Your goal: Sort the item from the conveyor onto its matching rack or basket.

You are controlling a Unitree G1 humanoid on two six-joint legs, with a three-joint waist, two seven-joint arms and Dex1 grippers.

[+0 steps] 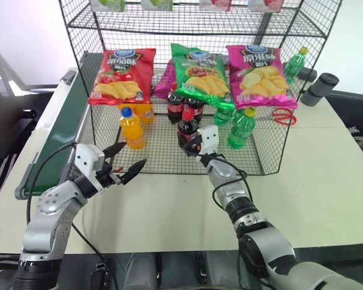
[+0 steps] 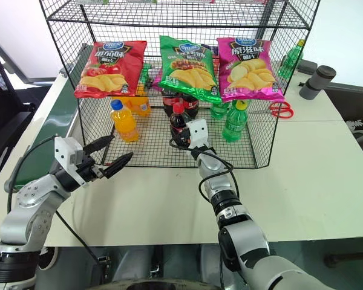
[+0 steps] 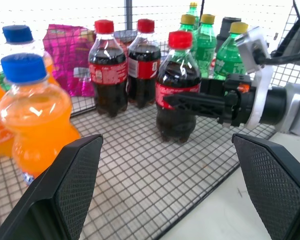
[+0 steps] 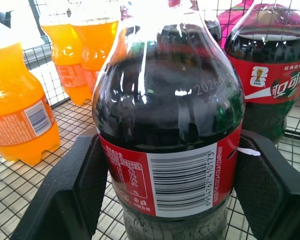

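Observation:
The robot should open its right gripper now: the cola bottle's lower end [image 1: 186, 145] [image 4: 175, 225] is standing at the bottom of the grid inside the rack's front edge, so the bottle would stay standing.
The item, a small cola bottle [image 1: 187, 127] with a red cap and red label, stands upright on the grid floor near the open front of the black wire rack [image 1: 272, 154]. My right gripper [image 1: 192, 145] reaches in from the front and is shut on it. In the right wrist view its pads [image 4: 77, 185] press both sides of the bottle's label [image 4: 175, 180]. My left gripper [image 1: 126, 163] hovers open over the table just outside the rack's front left corner, holding nothing. The dark green conveyor [image 1: 63, 130] runs along the table's left side.
Inside the rack, two more cola bottles [image 3: 125, 65] stand behind the held one, orange-drink bottles [image 1: 132, 128] to its left and green bottles [image 1: 241, 128] to its right. Three chip bags [image 1: 196, 74] hang above. Red scissors [image 1: 284, 116] and grey cylinders [image 1: 319, 87] lie right of the rack.

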